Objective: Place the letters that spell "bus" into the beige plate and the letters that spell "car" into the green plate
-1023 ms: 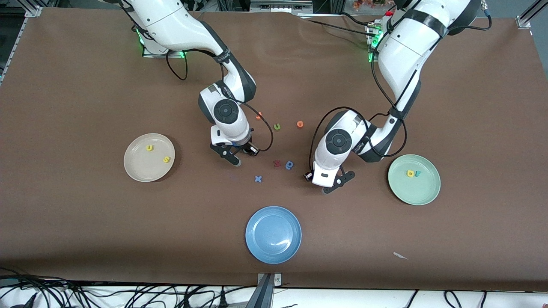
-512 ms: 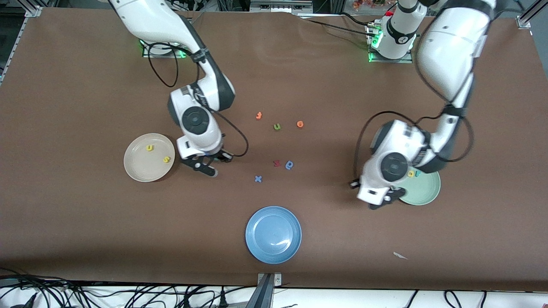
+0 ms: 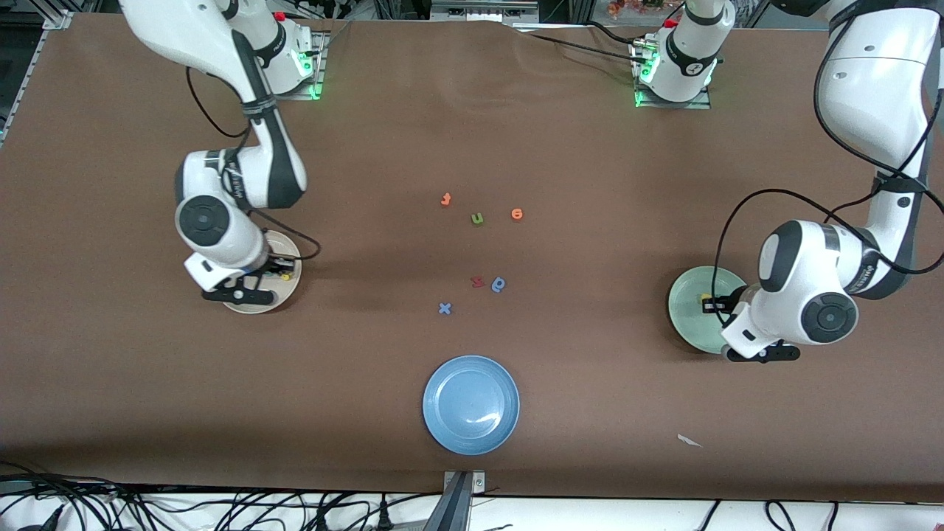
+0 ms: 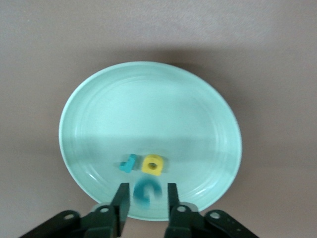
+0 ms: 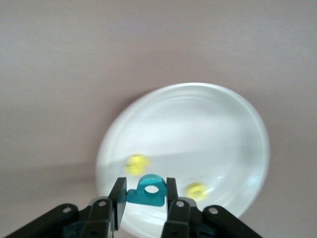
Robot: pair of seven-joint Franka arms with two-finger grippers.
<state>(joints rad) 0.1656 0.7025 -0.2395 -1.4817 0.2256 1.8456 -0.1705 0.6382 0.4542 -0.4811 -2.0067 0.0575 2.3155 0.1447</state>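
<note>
The teal "b" is hanging above the beige plate, so the robot should lower it onto that plate before the right gripper opens.
My right gripper [image 5: 144, 184] hangs over the beige plate [image 5: 208, 129], shut on the teal "b" [image 5: 147, 191]. Two yellow letters [image 5: 136, 163] lie in that plate. My left gripper [image 4: 146, 187] is over the green plate [image 4: 148, 109], its jaws open, with a gap on each side of the blurred teal "c" [image 4: 147, 193] between them. The teal "r" [image 4: 129, 162] and yellow "a" [image 4: 152, 165] lie in the green plate. From the front, the right gripper [image 3: 247, 289] covers part of the beige plate [image 3: 291, 254] and the left gripper [image 3: 759, 352] is at the edge of the green plate [image 3: 689, 310].
A blue plate [image 3: 470, 404] sits near the front camera. Loose letters lie mid-table: an orange one [image 3: 445, 199], a green "u" [image 3: 477, 218], an orange "e" [image 3: 517, 214], a red one [image 3: 477, 281], a blue rounded one [image 3: 499, 284], a blue "x" [image 3: 444, 308]. A white scrap [image 3: 689, 440] lies toward the left arm's end.
Both arms swung outward from the table's middle, the right to over the beige plate, the left to over the green plate. The left jaws have parted from the "c".
</note>
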